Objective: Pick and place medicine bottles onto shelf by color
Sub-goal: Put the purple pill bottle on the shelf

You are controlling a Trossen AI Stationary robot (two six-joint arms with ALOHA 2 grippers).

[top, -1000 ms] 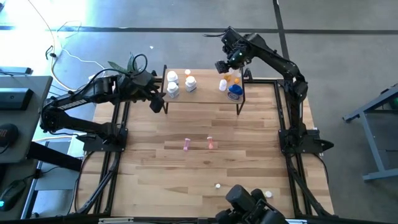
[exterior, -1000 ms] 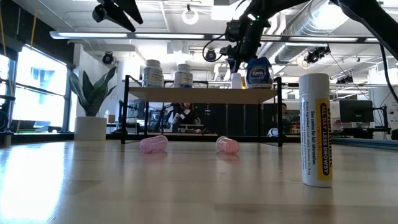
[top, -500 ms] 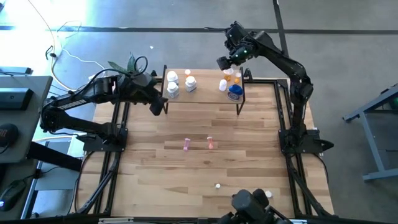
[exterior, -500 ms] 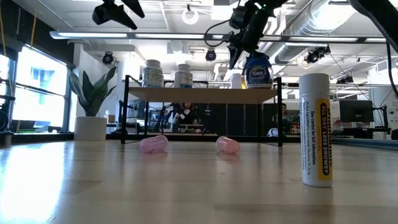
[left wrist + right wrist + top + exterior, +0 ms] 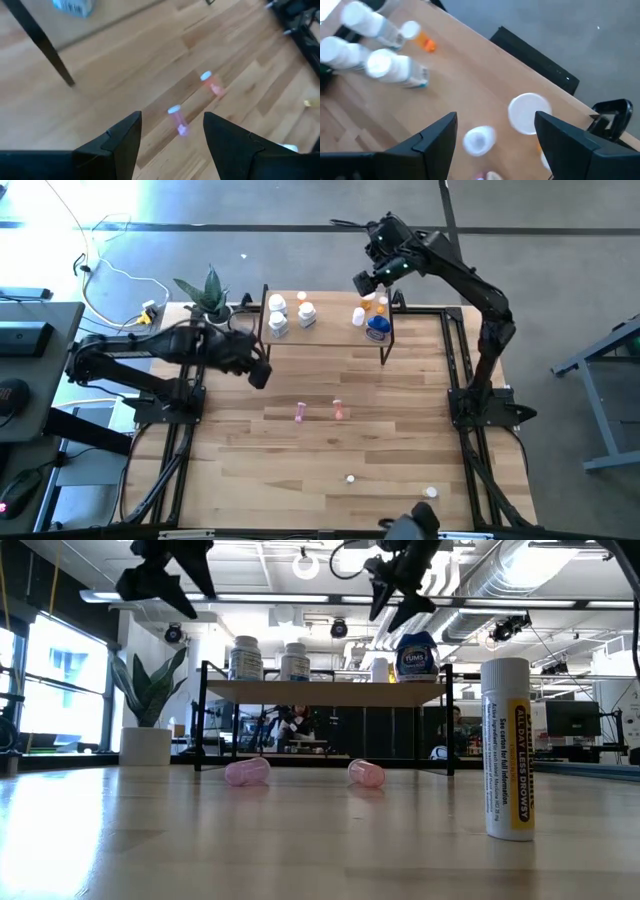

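Note:
My left gripper grabs the purple-pink bottle by its closed bottom end (image 5: pixel 183 130) next. That leaves the purple-pink bottle's white cap (image 5: pixel 174 109) free on the way to the shelf.
The shelf (image 5: pixel 325 340) stands at the table's far side. On its left part stand white bottles (image 5: pixel 278 306); on its right part stand a white one (image 5: pixel 359 316), an orange one (image 5: pixel 369 302) and the squat blue bottle (image 5: pixel 377 328). Two pink bottles (image 5: pixel 300 412) (image 5: pixel 339 410) lie on their sides mid-table, and both show in the left wrist view (image 5: pixel 176 119) (image 5: pixel 212 84). My left gripper (image 5: pixel 258 370) hovers open in front of the shelf's left end, above the table. My right gripper (image 5: pixel 362 280) hangs open above the shelf's right group (image 5: pixel 530 114).
A tall white bottle with a yellow label (image 5: pixel 507 748) stands near the table's near edge, and a small white one (image 5: pixel 350 478) stands beside it. A potted plant (image 5: pixel 205 285) sits at the far left corner. Black frame rails (image 5: pixel 455 370) run along both table sides.
My left gripper has drawn away from the shelf's left end toward the near edge, now facing the pink bottles. My right gripper has risen above the shelf's right group and shifted slightly to the right. No bottle has moved.

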